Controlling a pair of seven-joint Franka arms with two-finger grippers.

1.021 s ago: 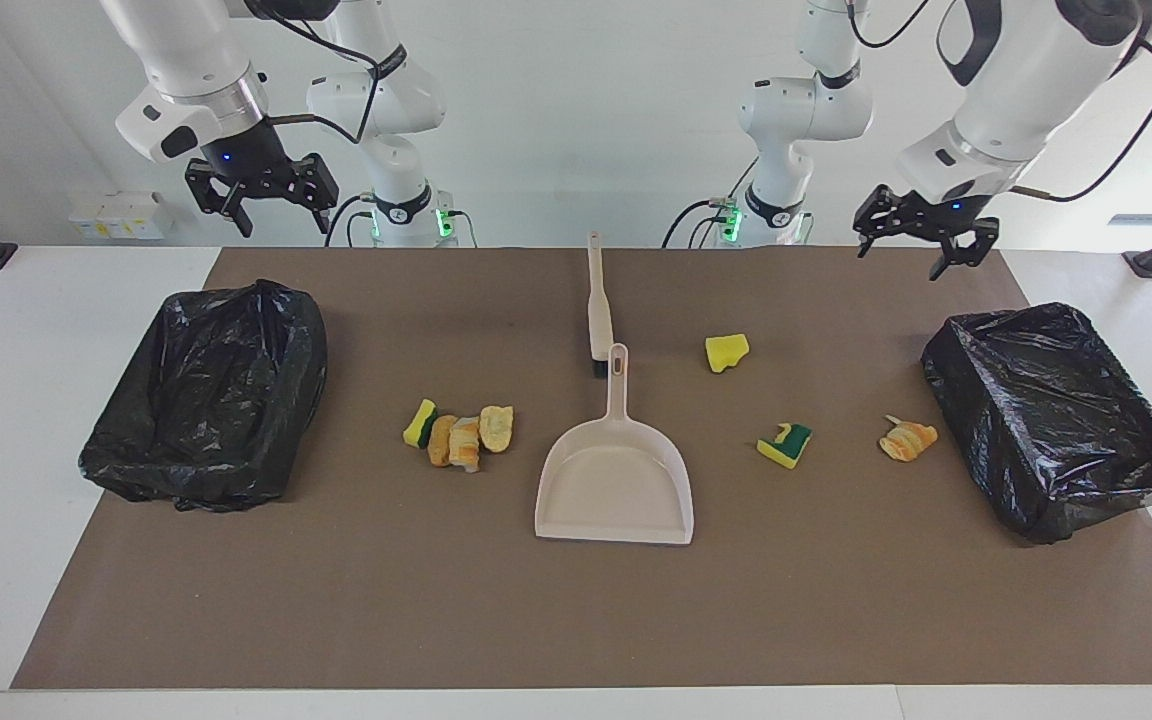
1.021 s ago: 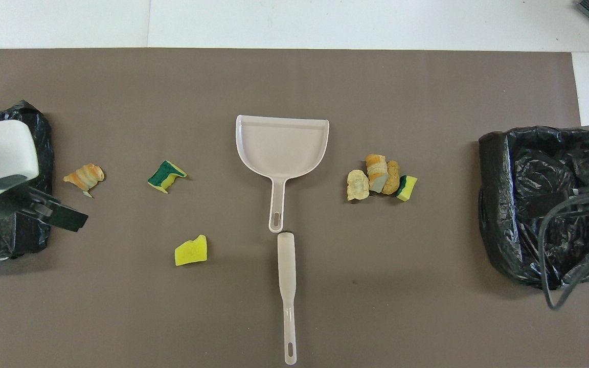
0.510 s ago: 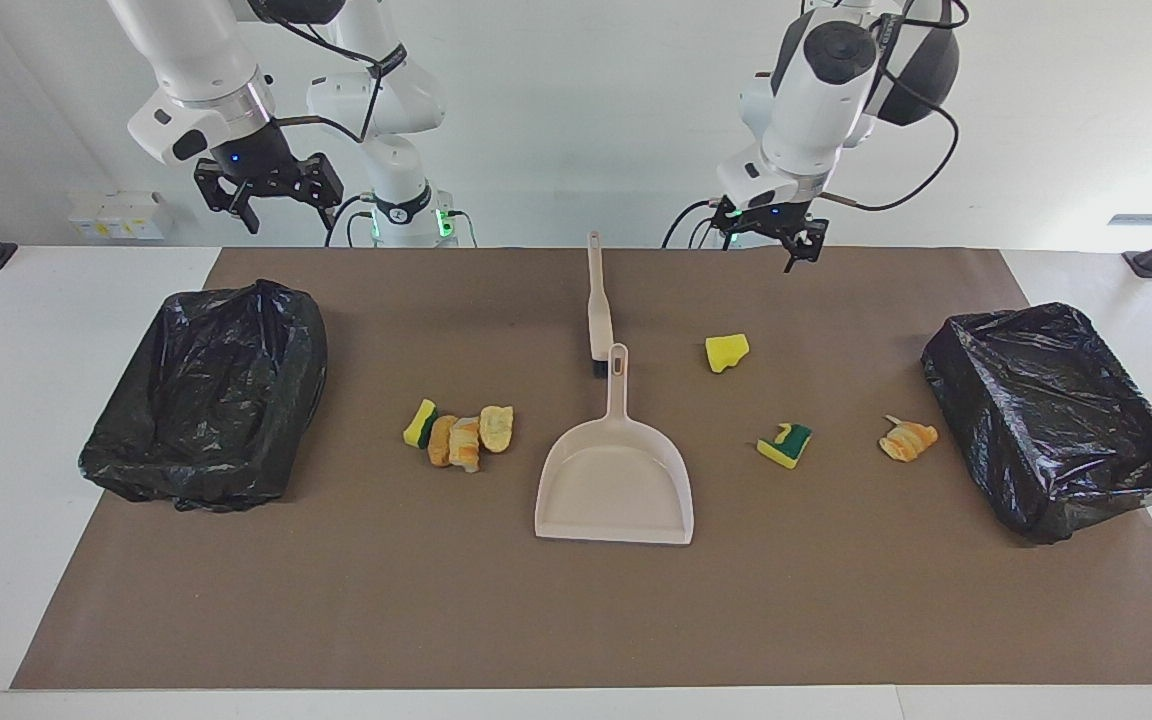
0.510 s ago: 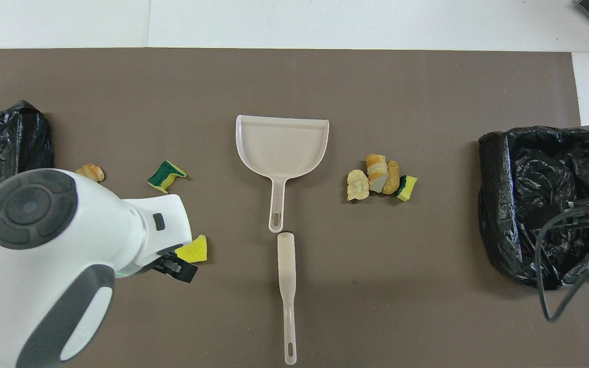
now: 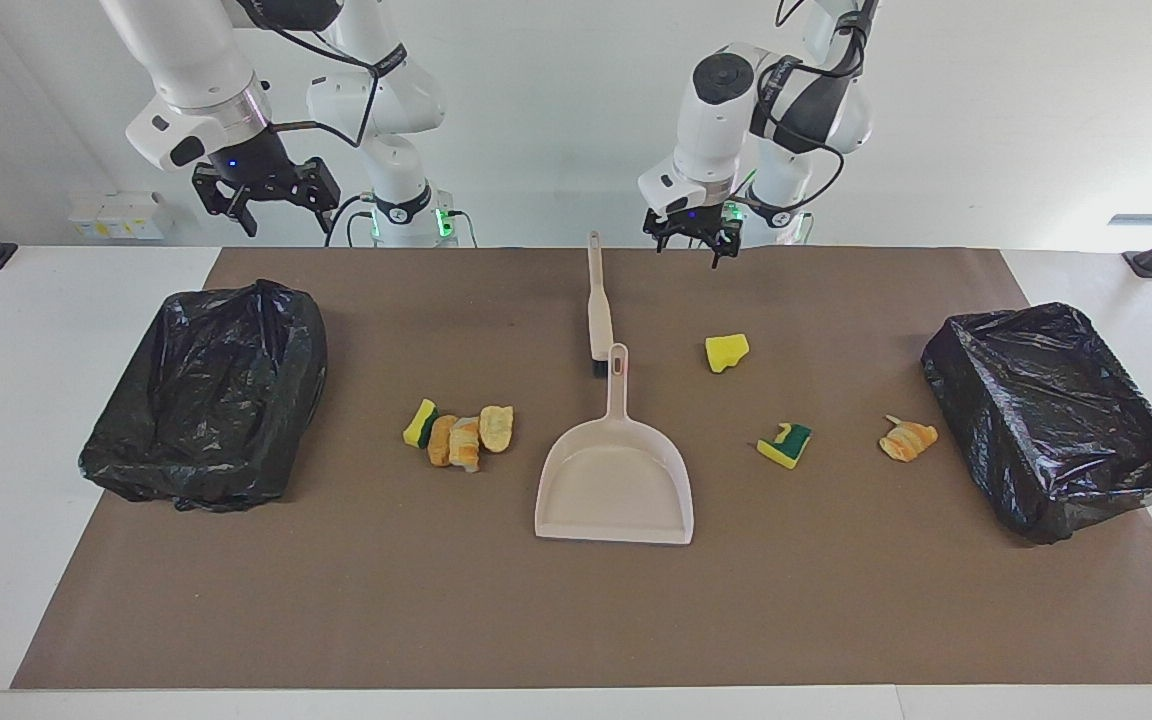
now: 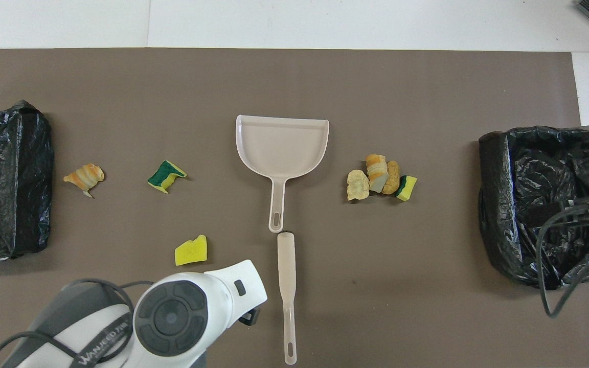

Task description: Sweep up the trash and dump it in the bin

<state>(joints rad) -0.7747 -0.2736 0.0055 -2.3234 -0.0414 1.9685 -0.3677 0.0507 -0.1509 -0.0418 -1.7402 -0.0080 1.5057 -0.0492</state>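
Next, my right gripper takes hold of the dustpan by its narrow handle [image 6: 277, 205], since the dustpan widens into a broad, flat pan [image 6: 282, 146].
A beige dustpan [image 5: 614, 480] [image 6: 281, 145] lies mid-mat with its handle toward the robots. A beige brush [image 5: 598, 310] [image 6: 287, 286] lies in line with it, nearer the robots. Trash is scattered: a cluster of bread bits and a sponge [image 5: 461, 435] [image 6: 380, 179], a yellow sponge chunk [image 5: 726, 352] [image 6: 190, 251], a green-backed sponge [image 5: 785, 443] [image 6: 165, 175] and a croissant bit [image 5: 907, 439] [image 6: 84, 176]. My left gripper [image 5: 693, 243] [image 6: 247, 318] hangs open and empty over the mat beside the brush handle. My right gripper [image 5: 266, 200] waits open, raised over its end.
Two bins lined with black bags [image 6: 28, 179] stand on the brown mat [image 5: 576, 610], one at the right arm's end [image 5: 136, 470] [image 6: 499, 214], one at the left arm's end [image 5: 1066, 500]. The left arm's wrist covers part of the mat in the overhead view.
The left arm has swung from over the bin at its end toward the middle and now hangs beside the brush handle. The right gripper has barely shifted. Nothing on the mat moved.
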